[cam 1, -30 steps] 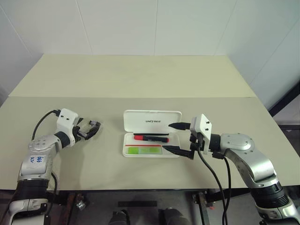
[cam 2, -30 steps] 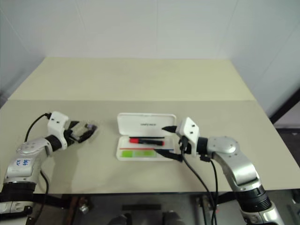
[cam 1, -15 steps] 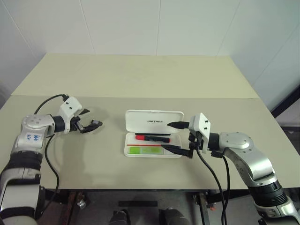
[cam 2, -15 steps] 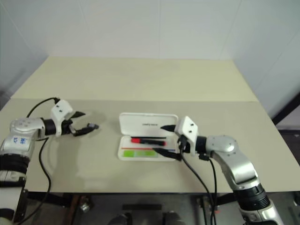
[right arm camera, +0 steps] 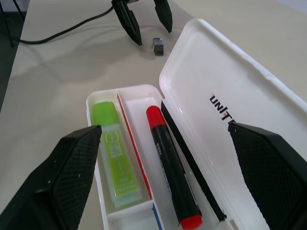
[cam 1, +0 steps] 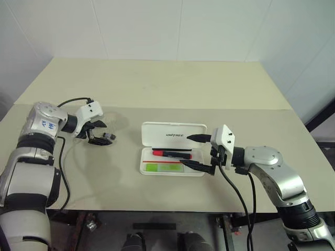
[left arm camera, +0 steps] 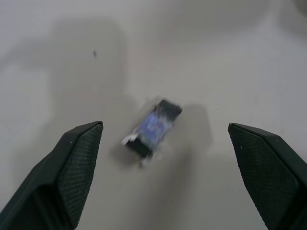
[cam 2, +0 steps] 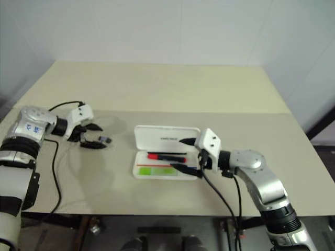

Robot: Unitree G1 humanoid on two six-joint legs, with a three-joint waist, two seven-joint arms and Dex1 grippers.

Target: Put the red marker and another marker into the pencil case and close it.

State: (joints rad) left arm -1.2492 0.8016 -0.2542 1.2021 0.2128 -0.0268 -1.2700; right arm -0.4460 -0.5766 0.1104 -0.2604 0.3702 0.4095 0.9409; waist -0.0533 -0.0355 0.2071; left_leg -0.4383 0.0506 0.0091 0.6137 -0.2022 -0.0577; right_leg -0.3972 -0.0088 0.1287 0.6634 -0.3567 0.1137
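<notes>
My left gripper's fingers still hang above the small dark object [cam 1: 109, 136], so it is too early to close, and the left gripper should move about 3 cm toward the object and lower about 2 cm first.
The white pencil case [cam 1: 157, 130] lies open in the middle of the table, its lid [right arm camera: 225, 86] tipped back. In its tray the red marker [cam 1: 171, 154] lies along the lid side. The lime-green marker [cam 1: 156, 168] lies in the front compartment. My right gripper [cam 1: 187, 151] is open at the case's right end, one finger over the lid and one over the tray's front. Far to the left, my left gripper [cam 1: 98, 134] is open and points down at a small dark object [left arm camera: 152, 128] on the table.
The small dark object [cam 1: 109, 136] lies left of the case, apart from it. The beige table [cam 1: 157, 89] stretches far behind the case. A black cable [cam 1: 73, 101] loops at my left wrist.
My left arm has swung up and farther back, and its wrist has rolled so the gripper points down over the small dark object. My right gripper and the case have stayed put.
</notes>
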